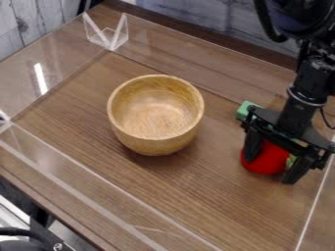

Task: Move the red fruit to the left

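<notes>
My gripper is to carry the red fruit across the table, so it should grab its round red body [265, 159].
The red fruit [269, 157] lies on the wooden table at the right, small, round and bright red. My gripper [279, 155] has come down over it from above with its black fingers [252, 147] standing on either side of the fruit. The jaws are open and straddle the fruit without squeezing it. A bit of the fruit's green tuft shows between the gripper's fingers.
A wooden bowl [156, 115] sits left of the fruit at mid-table. A flat green block [249, 111] lies just behind the gripper. Clear plastic walls [105, 31] run along the table's edges, and the right edge is close to the gripper.
</notes>
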### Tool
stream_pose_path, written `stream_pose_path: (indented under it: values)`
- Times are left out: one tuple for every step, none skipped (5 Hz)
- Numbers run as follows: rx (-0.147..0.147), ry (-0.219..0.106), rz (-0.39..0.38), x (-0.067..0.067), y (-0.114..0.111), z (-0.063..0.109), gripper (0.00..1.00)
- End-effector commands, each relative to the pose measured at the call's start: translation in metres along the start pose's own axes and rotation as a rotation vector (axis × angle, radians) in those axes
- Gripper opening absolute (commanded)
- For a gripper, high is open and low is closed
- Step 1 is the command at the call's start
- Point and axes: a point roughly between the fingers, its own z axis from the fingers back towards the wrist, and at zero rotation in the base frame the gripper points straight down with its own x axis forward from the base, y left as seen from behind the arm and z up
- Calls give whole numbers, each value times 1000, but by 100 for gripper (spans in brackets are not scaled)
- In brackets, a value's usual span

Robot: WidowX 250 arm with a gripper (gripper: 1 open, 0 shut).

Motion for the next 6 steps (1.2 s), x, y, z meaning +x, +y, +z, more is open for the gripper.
stream_pose_path:
  values:
    - [-28, -73, 43, 16, 1, 15, 100]
    - [-34, -86, 84, 26, 4, 14, 100]
    - [-40, -91, 151, 28, 6, 11, 100]
    - [-41, -97, 217, 28, 7, 8, 100]
    - [-37, -104, 239, 24, 2, 14, 100]
    - [-33, -109, 259, 20, -4, 20, 100]
